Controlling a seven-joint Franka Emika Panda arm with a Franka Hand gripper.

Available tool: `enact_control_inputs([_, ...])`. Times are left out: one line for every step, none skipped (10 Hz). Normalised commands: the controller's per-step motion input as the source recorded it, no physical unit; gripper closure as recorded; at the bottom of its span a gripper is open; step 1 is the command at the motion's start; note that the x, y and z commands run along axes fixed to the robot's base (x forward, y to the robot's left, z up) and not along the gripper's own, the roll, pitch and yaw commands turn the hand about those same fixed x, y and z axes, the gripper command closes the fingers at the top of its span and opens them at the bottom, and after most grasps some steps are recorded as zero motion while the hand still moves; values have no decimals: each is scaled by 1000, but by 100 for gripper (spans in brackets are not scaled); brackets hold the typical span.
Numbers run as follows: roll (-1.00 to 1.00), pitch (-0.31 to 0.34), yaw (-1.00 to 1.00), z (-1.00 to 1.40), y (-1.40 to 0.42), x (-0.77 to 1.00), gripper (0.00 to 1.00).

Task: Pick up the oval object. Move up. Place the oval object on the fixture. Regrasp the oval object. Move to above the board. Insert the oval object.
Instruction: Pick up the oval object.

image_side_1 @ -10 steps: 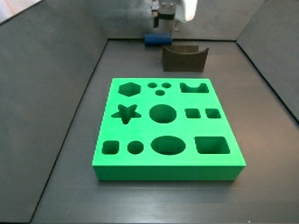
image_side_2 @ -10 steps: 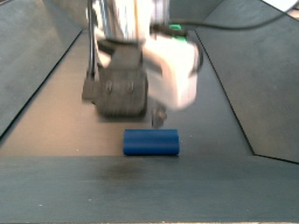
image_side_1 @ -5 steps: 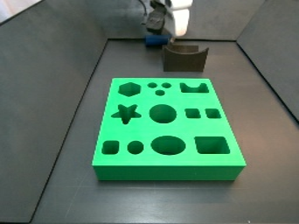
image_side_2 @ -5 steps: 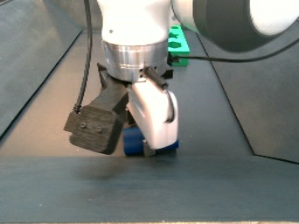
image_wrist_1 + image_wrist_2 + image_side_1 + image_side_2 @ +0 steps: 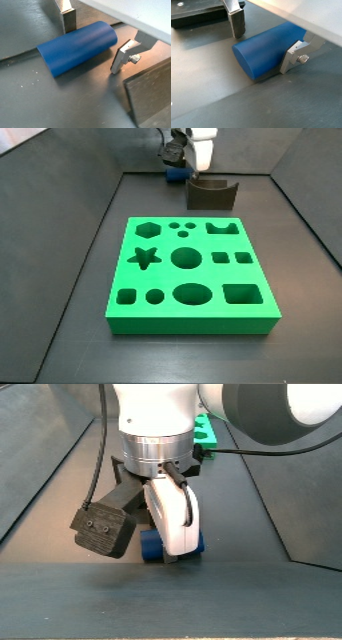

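The gripper will next hold the oval object by its long curved sides, so that it can lay the oval object on the dark fixture (image 5: 210,194) (image 5: 152,97).
The oval object (image 5: 77,47) is a blue peg lying on its side on the dark floor, also seen in a wrist view (image 5: 268,50). My gripper (image 5: 93,37) is low over it, with its jaws open and one silver finger on each side. One finger (image 5: 236,22) stands a little clear of the peg; the other finger (image 5: 294,55) is right against it. In a side view the gripper (image 5: 181,168) is at the far end, beside the dark notched fixture (image 5: 210,194). The green board (image 5: 194,273) lies in the middle. The arm hides most of the peg (image 5: 151,544).
Grey walls slope up on both sides of the floor (image 5: 80,328). A dark block face (image 5: 150,95) stands close beside the peg. The board's far edge (image 5: 203,429) shows behind the arm.
The gripper has come down from above the peg until its fingers straddle it at floor level. Over the last half second it has hardly moved. The peg has not moved.
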Motion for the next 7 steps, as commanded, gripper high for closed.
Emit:
enact_control_inputs([-161, -156, -749, -691, 11, -154, 0])
enact_control_inputs([-147, -157, -654, -694, 51, -91, 0])
enact_control_inputs([-193, -163, -574, -623, 29, -29, 0])
enact_control_inputs([-254, -186, -386, -469, -43, -77, 0])
enact_control_inputs([0, -29, 0, -169, 0, 0, 0])
enact_control_inputs([-89, -104, -60, -891, -303, 143, 0])
enact_control_inputs([-159, -136, -91, -766, -269, 203, 0])
